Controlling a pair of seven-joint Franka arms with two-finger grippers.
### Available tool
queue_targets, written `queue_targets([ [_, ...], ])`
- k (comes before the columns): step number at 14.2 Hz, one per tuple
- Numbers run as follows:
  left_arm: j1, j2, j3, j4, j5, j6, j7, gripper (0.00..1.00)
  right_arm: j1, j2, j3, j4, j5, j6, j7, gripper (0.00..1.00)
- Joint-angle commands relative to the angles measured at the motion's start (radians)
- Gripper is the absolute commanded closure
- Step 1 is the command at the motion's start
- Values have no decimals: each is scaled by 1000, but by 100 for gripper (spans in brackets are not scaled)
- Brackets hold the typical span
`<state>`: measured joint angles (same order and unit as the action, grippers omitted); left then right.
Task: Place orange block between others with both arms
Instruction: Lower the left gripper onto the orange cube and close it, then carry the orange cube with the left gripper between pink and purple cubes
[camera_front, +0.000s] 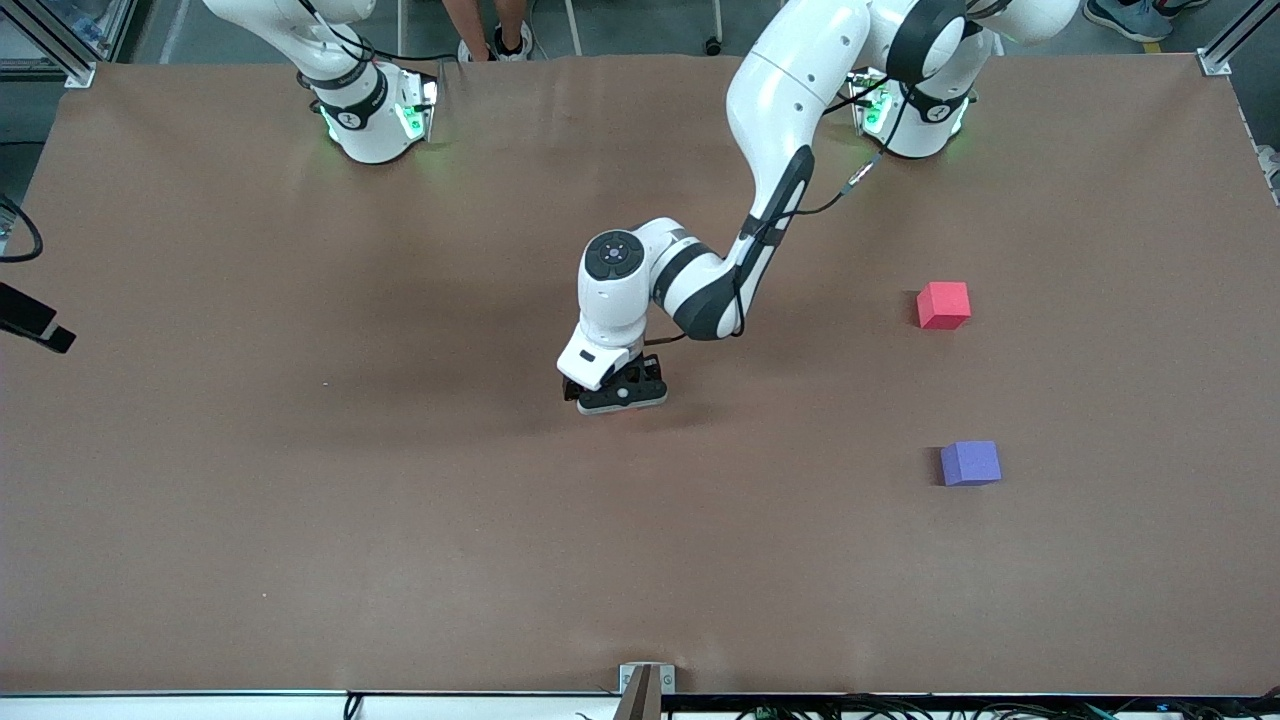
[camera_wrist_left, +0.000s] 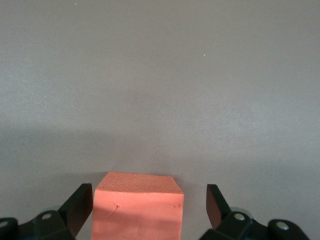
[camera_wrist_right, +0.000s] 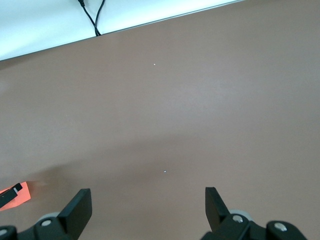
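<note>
My left gripper will next grab the orange block by its two opposite sides to set it between the pinkish-red cube and the purple-blue cube.
The orange block sits on the brown table near its middle. My left gripper is low around it and open, with a gap between the block and each finger. From the front, the left gripper covers the block. A sliver of the orange block shows at the edge of the right wrist view. The pinkish-red cube and the purple-blue cube lie toward the left arm's end, the purple one nearer the front camera. My right gripper hangs open over bare table with nothing between its fingers; the front view shows only its tip.
The black tip of my right gripper juts in at the right arm's end of the table. A metal bracket sits at the table's front edge. A white strip with black cables runs along that edge.
</note>
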<state>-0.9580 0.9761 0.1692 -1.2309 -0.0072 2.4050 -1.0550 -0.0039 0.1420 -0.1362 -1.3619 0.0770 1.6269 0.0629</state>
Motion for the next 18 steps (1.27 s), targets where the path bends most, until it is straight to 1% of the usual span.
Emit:
queue_targets([
  [1,-38,19,44,30,12,-10,-51,3,-16,-103,59,-115,-57,34,-8,0],
  [2,-38,18,46,30,12,-13,-51,7,-24,-110,67,-120,-59,34,-9,0],
  [5,-53,18,46,25,15,-30,-51,41,-27,-108,72,-120,-62,22,-21,0],
  [8,-58,6,46,24,36,-108,-51,63,-25,-113,73,-152,-68,24,-34,0],
  [9,-54,-16,46,24,32,-137,-51,67,-25,-114,72,-163,-68,27,-40,0],
  [11,-29,-81,44,21,20,-187,-43,72,-27,-114,72,-172,-69,34,-86,0],
  [12,7,-118,44,19,16,-229,-40,73,-30,-114,72,-174,-71,34,-98,0],
  [14,65,-197,42,-1,16,-323,-14,72,-31,-116,70,-178,-71,31,-98,0],
  [16,128,-244,41,-5,13,-407,36,71,-31,-128,70,-203,-71,47,-97,0],
  [17,162,-269,38,-18,12,-440,62,71,-31,-125,70,-201,-71,45,-97,0],
  [18,192,-302,36,-53,12,-449,99,71,-31,-124,70,-191,-71,39,-97,0],
])
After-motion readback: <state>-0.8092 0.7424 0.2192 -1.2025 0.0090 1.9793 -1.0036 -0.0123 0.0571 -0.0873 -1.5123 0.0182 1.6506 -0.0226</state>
